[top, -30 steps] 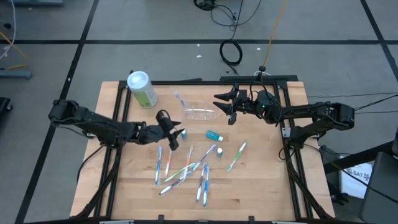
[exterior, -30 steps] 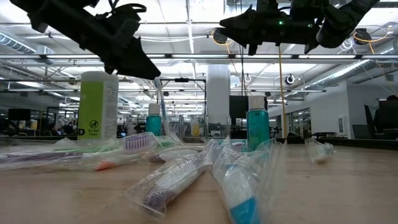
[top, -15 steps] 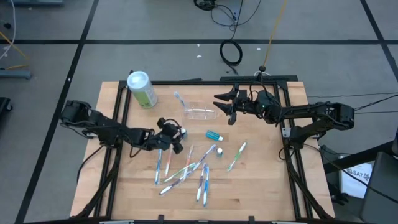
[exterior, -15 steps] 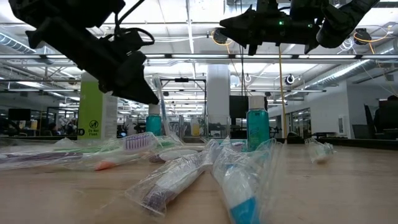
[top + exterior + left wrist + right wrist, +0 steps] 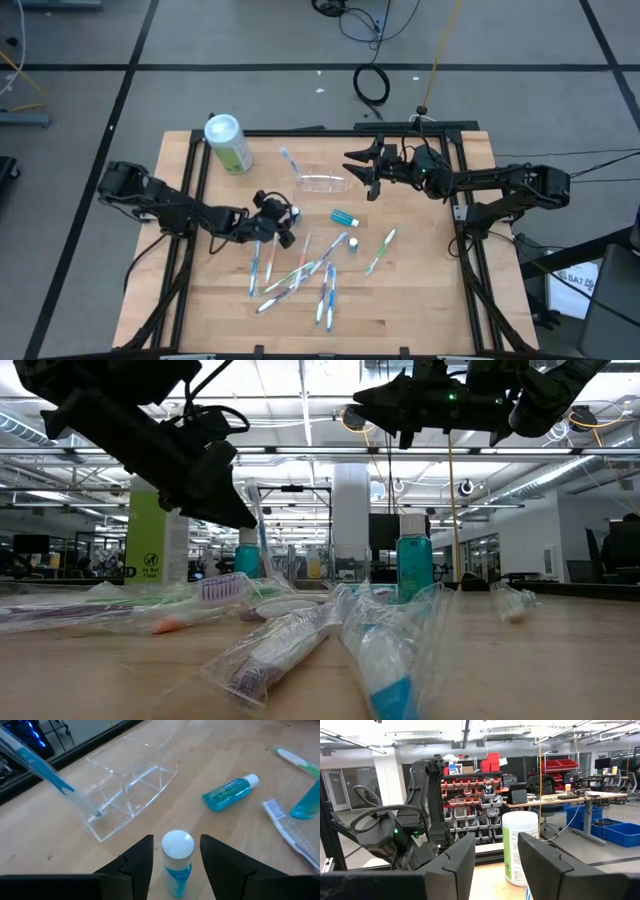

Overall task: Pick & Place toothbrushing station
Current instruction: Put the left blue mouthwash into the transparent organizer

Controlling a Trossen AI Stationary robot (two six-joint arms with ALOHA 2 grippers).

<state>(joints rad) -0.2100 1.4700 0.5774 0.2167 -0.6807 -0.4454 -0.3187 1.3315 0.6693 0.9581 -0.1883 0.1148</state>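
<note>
My left gripper's fingers are above and short of the white cap [image 5: 178, 844], so my left gripper needs to go lower before it closes on the small blue bottle [image 5: 178, 882].
The toothbrushing station [image 5: 321, 181], a clear plastic holder with slots, rests on its base on the table's far middle; it also shows in the left wrist view [image 5: 131, 787]. A blue toothbrush [image 5: 47, 770] leans in one end of it. My left gripper [image 5: 285, 221] is low over the table, near the station's near-left side, and open. Its fingers [image 5: 142, 857] stand on either side of a small upright blue bottle with a white cap [image 5: 177, 845], apart from it. My right gripper [image 5: 358, 166] hangs open and raised by the station's right end, with nothing in it.
A green-and-white canister [image 5: 228, 143] stands at the far left. A second small blue bottle [image 5: 343, 217] lies on its side beside the station. Several bagged toothbrushes [image 5: 300, 270] lie scattered over the table's near middle. Bare wood lies at the near left and right.
My left gripper has sunk toward the table and shifted a little toward the near edge, turning slightly, and now stands around the small upright bottle. It stayed open. Nothing on the table has moved.
</note>
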